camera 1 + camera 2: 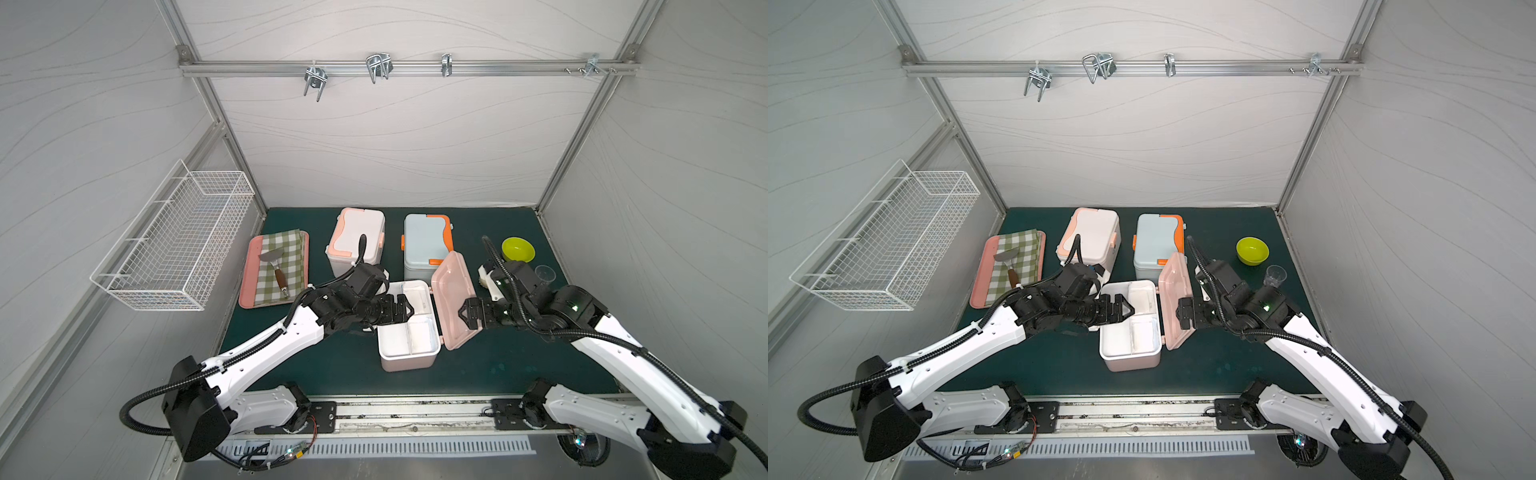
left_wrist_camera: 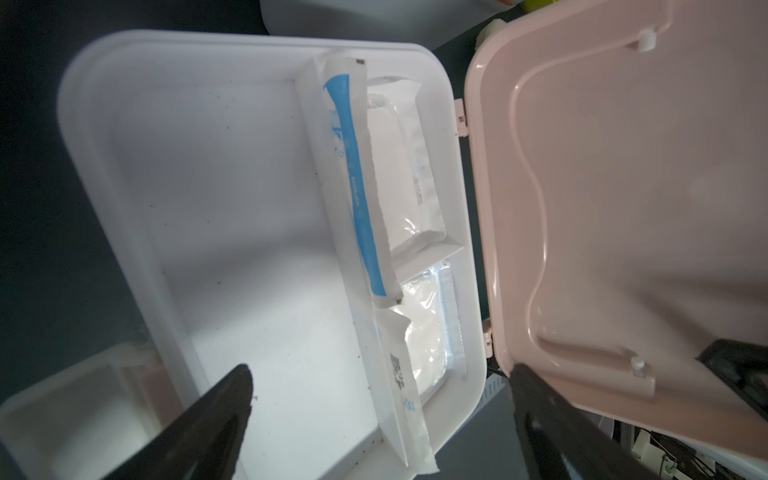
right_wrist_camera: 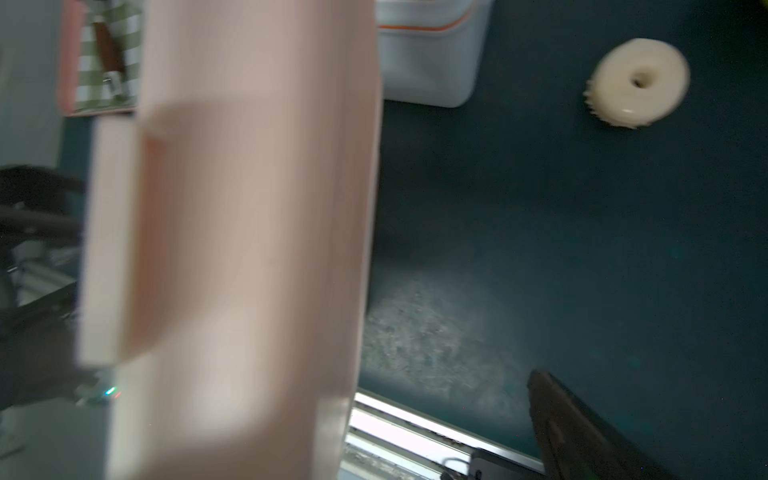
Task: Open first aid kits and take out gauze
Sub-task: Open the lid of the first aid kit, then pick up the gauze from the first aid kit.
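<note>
My left gripper should next pinch the blue-and-white wrapper (image 2: pixel 353 178) by its raised edge over the divider, so that I can take the gauze out.
The pale pink first aid kit (image 1: pixel 409 361) stands open in the middle of the mat, its lid (image 1: pixel 453 299) tilted up on the right side. Its white inner tray (image 2: pixel 232 199) holds gauze: a square white pad (image 2: pixel 428 332) in clear wrap, and a white packet (image 2: pixel 401 166) beside it. A long blue-and-white wrapper (image 2: pixel 353 178) leans on the divider. My left gripper (image 1: pixel 409 309) (image 2: pixel 382 370) hangs open over the tray, holding nothing. My right gripper (image 1: pixel 465 316) (image 3: pixel 384 374) is open around the lid's outer edge. The white-and-peach kit (image 1: pixel 355 241) and the light blue kit (image 1: pixel 426 245) stand shut behind.
A flat pink tray (image 1: pixel 249 274) with checked cloth and a spatula lies at the left. A green bowl (image 1: pixel 518 249), a clear cup (image 1: pixel 545 274) and a white toothed ring (image 3: pixel 640 83) sit right of the kits. A wire basket (image 1: pixel 174 245) hangs on the left wall.
</note>
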Controlling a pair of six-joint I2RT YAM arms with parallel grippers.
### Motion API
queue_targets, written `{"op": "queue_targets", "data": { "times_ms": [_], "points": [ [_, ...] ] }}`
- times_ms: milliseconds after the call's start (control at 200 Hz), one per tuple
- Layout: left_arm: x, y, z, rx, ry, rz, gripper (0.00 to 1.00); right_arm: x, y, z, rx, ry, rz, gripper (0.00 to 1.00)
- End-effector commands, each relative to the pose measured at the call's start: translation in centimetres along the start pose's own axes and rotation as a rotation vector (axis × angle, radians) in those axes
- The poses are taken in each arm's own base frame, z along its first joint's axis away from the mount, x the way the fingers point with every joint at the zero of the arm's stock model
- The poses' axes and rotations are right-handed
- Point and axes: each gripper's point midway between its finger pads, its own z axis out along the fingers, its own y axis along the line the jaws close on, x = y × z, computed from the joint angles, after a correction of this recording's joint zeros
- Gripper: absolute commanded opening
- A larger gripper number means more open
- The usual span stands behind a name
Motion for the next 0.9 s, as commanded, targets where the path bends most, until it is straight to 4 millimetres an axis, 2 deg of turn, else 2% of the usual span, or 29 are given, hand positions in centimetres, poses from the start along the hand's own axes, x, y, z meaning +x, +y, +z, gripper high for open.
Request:
{"op": "queue_targets", "data": {
  "times_ms": [0, 175, 320, 435, 575, 710, 795, 895],
  "points": [
    [-0.6, 0.7, 0.6, -0.030, -0.027, 0.008, 0.97, 2.0, -5.8, -0.3, 0.256, 0.043, 0.123, 0.99],
    [-0.5, 1.1, 1.0, -0.045, -0.020, 0.004, 0.95, 2.9, -7.1, 0.2, 0.240, 0.091, 0.236, 0.99],
    [-0.9, 0.4, 0.2, -0.043, -0.026, 0.019, 0.91, 1.3, -6.9, -1.9, 0.171, -0.004, 0.276, 0.99],
    [-1.5, -0.8, -1.5, -0.068, -0.047, 0.065, 0.84, -0.8, -4.8, -4.5, 0.039, -0.104, 0.230, 0.99],
    [-2.3, -1.0, -3.0, -0.150, -0.058, 0.117, 0.73, -2.5, 0.0, -6.0, -0.237, -0.170, 0.116, 0.99],
    [-3.3, -0.4, -3.5, -0.248, -0.055, 0.163, 0.64, -2.2, 3.7, -5.3, -0.457, -0.143, 0.045, 0.99],
    [-3.5, -0.6, -2.8, -0.268, -0.024, 0.190, 0.62, -1.8, 4.0, -3.8, -0.476, -0.116, 0.019, 0.99],
    [-3.6, -0.6, -1.0, -0.283, 0.028, 0.210, 0.59, -1.8, 4.2, -2.3, -0.481, -0.089, 0.008, 0.98]
  ]
}}
